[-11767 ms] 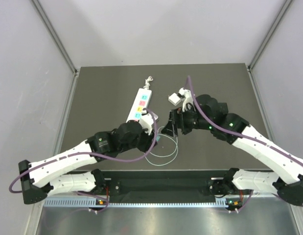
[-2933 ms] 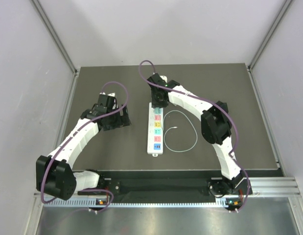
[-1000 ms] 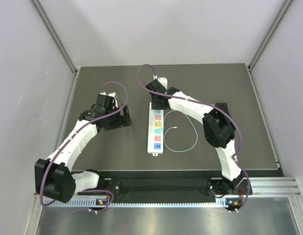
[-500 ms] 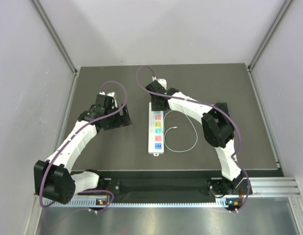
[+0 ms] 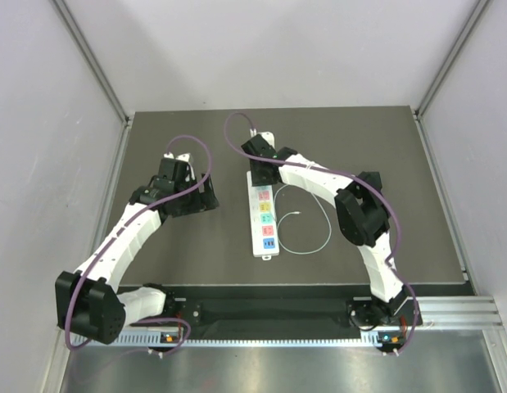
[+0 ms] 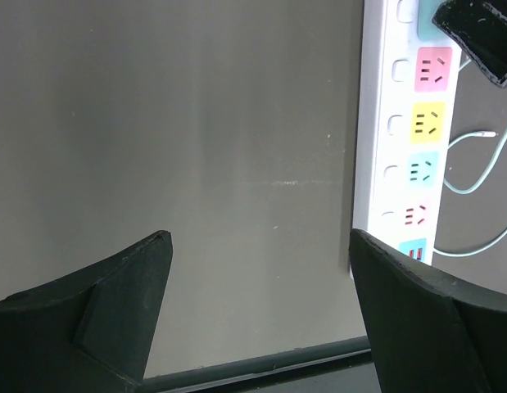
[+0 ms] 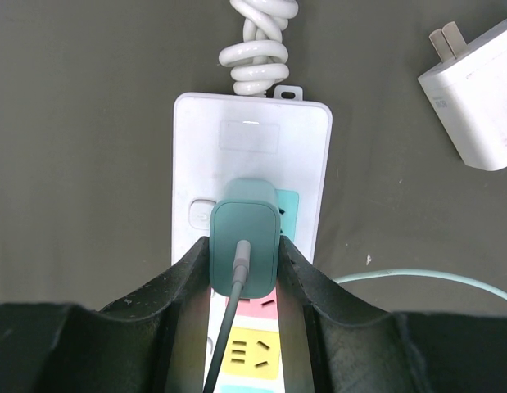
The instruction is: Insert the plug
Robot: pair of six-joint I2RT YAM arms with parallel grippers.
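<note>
My right gripper should open now: the plug is standing upright on the teal socket, and the plug's base is against the power strip.
The teal-green plug (image 7: pixel 245 237) stands upright on the teal socket at the far end of the white power strip (image 7: pixel 251 147), and how deep it sits I cannot tell. My right gripper (image 7: pixel 243 250) is shut on the plug's two sides, and its cable (image 7: pixel 228 327) runs back between the fingers. From above, the right gripper (image 5: pixel 260 164) covers the far end of the strip (image 5: pixel 264 217). My left gripper (image 5: pixel 205 195) hangs open over bare table left of the strip, holding nothing. The left wrist view shows the strip (image 6: pixel 405 123) to the right of the open left gripper (image 6: pixel 261 254).
A small white square adapter block (image 7: pixel 478 102) lies just beyond the strip's far right corner. The strip's own coiled white cord (image 7: pixel 257 45) sits at its far end. The plug's thin cable (image 5: pixel 314 237) loops on the mat right of the strip.
The right gripper with the plug has moved only a little and come down, and the strip's near end has swung a little to the right. The left arm has moved well to the left.
</note>
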